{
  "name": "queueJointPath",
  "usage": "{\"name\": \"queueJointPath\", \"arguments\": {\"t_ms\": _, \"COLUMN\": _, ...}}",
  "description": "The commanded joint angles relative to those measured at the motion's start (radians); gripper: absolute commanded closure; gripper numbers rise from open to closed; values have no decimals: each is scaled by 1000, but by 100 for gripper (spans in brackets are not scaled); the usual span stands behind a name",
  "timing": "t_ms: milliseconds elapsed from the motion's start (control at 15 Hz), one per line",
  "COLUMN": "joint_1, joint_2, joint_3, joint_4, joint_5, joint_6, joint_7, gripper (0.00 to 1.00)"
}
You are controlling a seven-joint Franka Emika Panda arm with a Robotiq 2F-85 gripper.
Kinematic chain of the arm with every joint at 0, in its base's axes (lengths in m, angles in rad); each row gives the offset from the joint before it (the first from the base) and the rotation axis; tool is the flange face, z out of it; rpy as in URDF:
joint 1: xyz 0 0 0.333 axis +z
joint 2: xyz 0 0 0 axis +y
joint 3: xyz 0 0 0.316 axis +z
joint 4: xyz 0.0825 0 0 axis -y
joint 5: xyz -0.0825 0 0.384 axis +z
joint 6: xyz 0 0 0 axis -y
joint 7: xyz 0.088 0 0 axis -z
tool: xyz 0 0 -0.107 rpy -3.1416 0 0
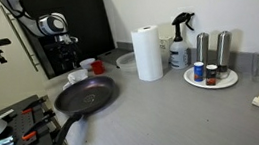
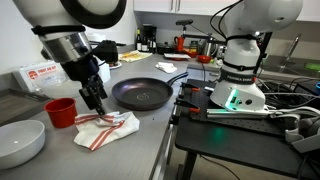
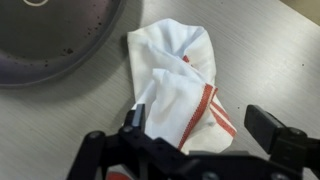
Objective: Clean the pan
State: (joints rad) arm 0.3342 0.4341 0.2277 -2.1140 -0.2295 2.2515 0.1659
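The cloth is not yet between my fingers, as they are still above its crumpled top. My gripper needs to go down first and then close on the cloth.
The black frying pan (image 1: pixel 85 96) lies on the grey counter, its long handle pointing away from the arm; it also shows in the other exterior view (image 2: pixel 140 94) and at the top left of the wrist view (image 3: pixel 50 40). A crumpled white cloth with red stripes (image 2: pixel 105 127) lies on the counter beside the pan and shows in the wrist view (image 3: pixel 175 85). My gripper (image 2: pixel 95 100) hangs just above the cloth, open and empty, with its fingers still higher than the cloth's crumpled top (image 3: pixel 205 125).
A red cup (image 2: pixel 61 112) and a pale bowl (image 2: pixel 20 142) stand by the cloth. A paper towel roll (image 1: pixel 147 53), a spray bottle (image 1: pixel 179 41) and a white plate with shakers (image 1: pixel 211 78) stand behind the pan. My own base (image 2: pixel 238 70) stands on a cart beside the counter.
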Motion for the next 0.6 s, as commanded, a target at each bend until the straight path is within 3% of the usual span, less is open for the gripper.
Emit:
{"name": "queueJointPath", "arguments": {"t_ms": 0, "joint_1": 18, "joint_2": 101, "joint_3": -20, "joint_4": 74, "joint_5": 0, "joint_6": 42, "joint_7": -6, "gripper": 0}}
{"name": "queueJointPath", "arguments": {"t_ms": 533, "joint_1": 9, "joint_2": 205, "joint_3": -52, "joint_4": 95, "joint_5": 15, "joint_6": 199, "joint_7": -30, "gripper": 0}}
